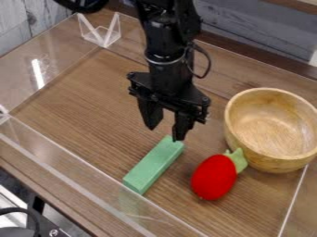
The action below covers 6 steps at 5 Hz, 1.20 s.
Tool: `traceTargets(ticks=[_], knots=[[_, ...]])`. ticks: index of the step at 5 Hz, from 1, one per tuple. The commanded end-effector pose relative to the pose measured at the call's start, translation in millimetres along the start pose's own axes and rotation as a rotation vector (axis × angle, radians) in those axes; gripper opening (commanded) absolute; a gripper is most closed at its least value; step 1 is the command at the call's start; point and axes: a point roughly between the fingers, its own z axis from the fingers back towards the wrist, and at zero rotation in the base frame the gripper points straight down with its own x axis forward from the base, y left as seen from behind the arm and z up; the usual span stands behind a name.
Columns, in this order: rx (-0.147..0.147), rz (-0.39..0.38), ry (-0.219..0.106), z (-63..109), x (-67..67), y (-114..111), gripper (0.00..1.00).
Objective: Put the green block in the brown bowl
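My gripper grabs the green block (152, 166) by one of its short ends next, to lift it and carry it away from the brown bowl (272, 128).
The green block (152, 166) lies flat on the wooden table, its long side running from near left to far right. My gripper (165, 124) hangs just above its far end, jaws open, nothing between the fingers. The brown bowl (272, 128) stands upright to the right of the gripper and looks empty.
A red strawberry-like toy (214, 176) with a green stem lies between the block and the bowl. Clear acrylic walls (74, 199) fence the table along the near and left sides. A small clear stand (99, 31) sits at the back left.
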Motion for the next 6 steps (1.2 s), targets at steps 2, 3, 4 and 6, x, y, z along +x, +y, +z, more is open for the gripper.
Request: traceTargets(ticks=[2, 3, 4, 6], knots=[[0.016, 0.051, -0.008, -14.2, -1.7, 17, 1.0], [0.02, 0.08, 0.007, -29.3, -3.1, 24, 1.0], [0.027, 0.119, 0.027, -40.8, -5.6, 19, 1.0], [0.034, 0.13, 0.043, -49.4, -11.5, 21, 0.0]])
